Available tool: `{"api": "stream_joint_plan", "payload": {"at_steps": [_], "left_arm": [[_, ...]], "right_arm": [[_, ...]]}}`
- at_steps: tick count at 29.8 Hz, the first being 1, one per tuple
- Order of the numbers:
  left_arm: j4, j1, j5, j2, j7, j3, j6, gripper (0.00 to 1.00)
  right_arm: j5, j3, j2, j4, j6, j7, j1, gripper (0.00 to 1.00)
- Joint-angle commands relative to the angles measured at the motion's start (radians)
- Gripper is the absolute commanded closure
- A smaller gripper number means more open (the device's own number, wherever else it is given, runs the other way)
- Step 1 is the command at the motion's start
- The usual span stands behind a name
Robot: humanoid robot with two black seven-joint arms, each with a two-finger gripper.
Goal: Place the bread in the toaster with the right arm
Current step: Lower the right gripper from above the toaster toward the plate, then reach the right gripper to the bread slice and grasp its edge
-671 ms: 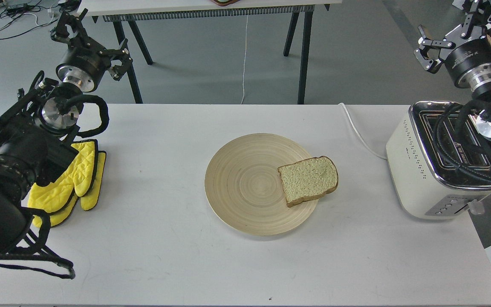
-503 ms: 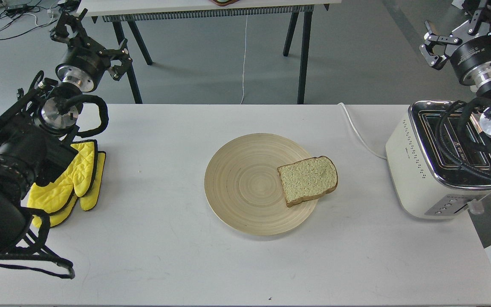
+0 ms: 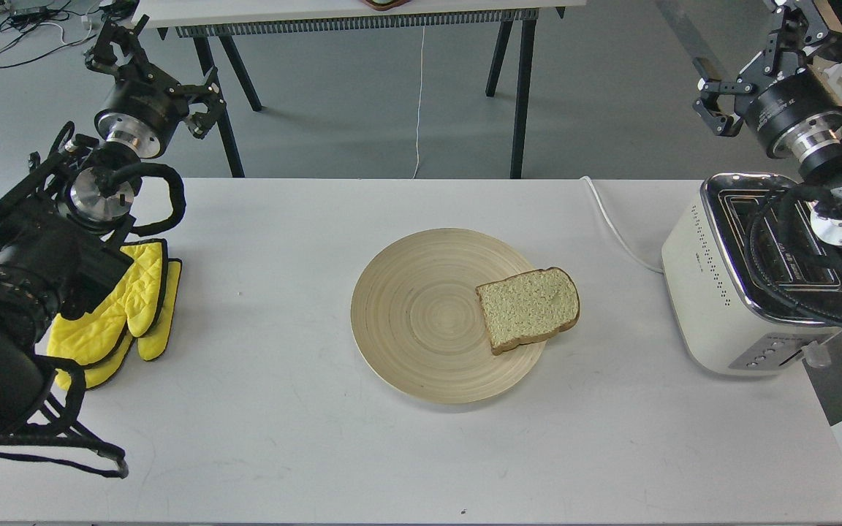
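My right gripper is to grab the bread [image 3: 528, 308] next by its crust edge that hangs over the plate. Then it can drop the bread into the toaster's slot [image 3: 741, 229].
A slice of pale bread [image 3: 528, 308] with a brown crust lies flat on the right edge of a round wooden plate [image 3: 421, 314], partly overhanging the rim. The cream-white toaster [image 3: 728, 292] with a chrome top stands at the table's right edge, and my right arm's cables cross over its slots. My right gripper [image 3: 748, 67] is open and empty, held high above and behind the toaster, far from the bread. My left gripper [image 3: 156, 79] is open and empty, raised beyond the table's far left edge.
Yellow oven mitts [image 3: 125, 314] lie at the left under my left arm. The toaster's white cord [image 3: 615, 228] runs across the table's back right. Another table's black legs [image 3: 520, 88] stand behind. The white table [image 3: 282, 438] ends close to the toaster.
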Motion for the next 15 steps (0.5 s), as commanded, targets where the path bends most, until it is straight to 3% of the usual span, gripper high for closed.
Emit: {"api": "stream_joint_plan", "payload": {"at_steps": [1,6,15], "left_arm": [[0.0,0.0,-0.001,0.0,-0.001,-0.001,0.0,0.0],[0.0,0.0,-0.001,-0.002,-0.001,-0.006,0.0,0.0],[0.0,0.0,-0.001,-0.002,-0.001,-0.002,0.0,0.0]], "right_arm": [[-0.1,-0.092,-0.04,0.118,-0.069,0.011,-0.005,0.01],[-0.285,-0.184,-0.057,0.21,-0.15,0.011,-0.066,0.01],[-0.426,-0.201,0.022,0.202,-0.277,0.011,-0.238,0.01]]}}
